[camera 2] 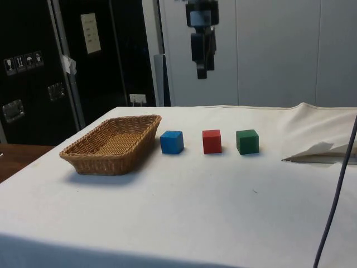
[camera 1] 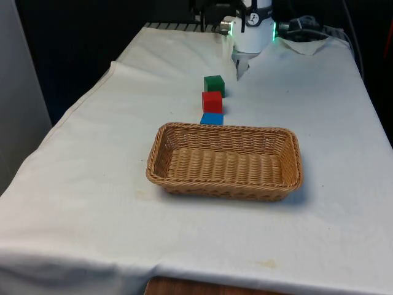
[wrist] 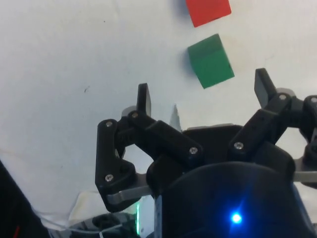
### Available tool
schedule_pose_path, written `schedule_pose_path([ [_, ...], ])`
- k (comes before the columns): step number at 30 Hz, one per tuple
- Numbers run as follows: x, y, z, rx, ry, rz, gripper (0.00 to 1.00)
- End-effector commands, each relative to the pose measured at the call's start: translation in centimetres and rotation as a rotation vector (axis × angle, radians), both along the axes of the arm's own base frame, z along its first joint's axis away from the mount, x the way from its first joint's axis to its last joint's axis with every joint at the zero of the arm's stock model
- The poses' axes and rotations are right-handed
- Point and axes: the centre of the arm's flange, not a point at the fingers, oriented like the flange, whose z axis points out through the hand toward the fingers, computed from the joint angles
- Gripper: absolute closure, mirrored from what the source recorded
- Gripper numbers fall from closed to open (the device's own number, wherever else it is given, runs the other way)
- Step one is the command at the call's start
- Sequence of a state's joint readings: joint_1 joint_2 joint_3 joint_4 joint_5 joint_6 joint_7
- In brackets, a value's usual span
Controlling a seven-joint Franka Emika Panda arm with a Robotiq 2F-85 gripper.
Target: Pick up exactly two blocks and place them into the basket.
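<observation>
My gripper will next take hold of the red block by its sides facing open cloth (camera 1: 221, 103) (wrist: 229, 6), because the green and blue blocks are close at its front and back.
Three blocks stand in a row on the white cloth behind the wicker basket (camera 1: 225, 184) (camera 2: 83, 156): a blue block (camera 1: 212, 118) (camera 2: 172, 142) closest to the basket, then a red block (camera 1: 212, 101) (camera 2: 212, 141) (wrist: 208, 11), then a green block (camera 1: 214, 85) (camera 2: 247, 141) (wrist: 210, 61). The basket holds nothing. My gripper (camera 2: 201, 71) (wrist: 204, 94) hangs high above the table, open, with nothing between its fingers (wrist: 143, 98). In the wrist view the green block lies just beyond the fingertips, far below them.
A crumpled fold of white cloth (camera 2: 321, 152) (camera 1: 304, 44) lies at the robot's end of the table. A grey cable (camera 2: 334, 206) runs down the side view's right edge. Bare cloth (camera 1: 123, 233) spreads in front of the basket.
</observation>
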State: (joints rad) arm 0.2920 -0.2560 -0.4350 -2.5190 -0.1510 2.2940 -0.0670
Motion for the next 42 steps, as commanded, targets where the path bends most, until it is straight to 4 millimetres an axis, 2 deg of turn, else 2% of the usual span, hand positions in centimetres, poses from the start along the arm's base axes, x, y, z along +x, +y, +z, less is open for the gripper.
schedule_pose_path([
  [1,0.3,-0.2,-0.8,-0.008,-0.006,0.0,0.0],
  [4,0.6,-0.3,-1.9,-0.014,-0.008,0.001,0.0],
  [5,0.4,-0.3,-1.6,-0.012,-0.001,0.0,0.0],
  [9,1.1,-0.3,-3.7,-0.026,-0.012,0.005,0.0],
  [13,1.4,-0.3,-4.6,-0.038,-0.003,0.005,0.0],
  [16,1.2,-0.4,-6.0,-0.04,-0.011,0.014,0.0],
  [22,1.1,-0.5,-7.6,-0.055,-0.004,0.023,0.0],
  [30,0.5,-0.4,-11.0,-0.07,-0.02,0.055,0.0],
  [31,0.6,-0.6,-10.8,-0.077,-0.009,0.048,0.0],
  [42,0.0,-0.2,-14.3,-0.095,-0.037,0.082,0.0],
])
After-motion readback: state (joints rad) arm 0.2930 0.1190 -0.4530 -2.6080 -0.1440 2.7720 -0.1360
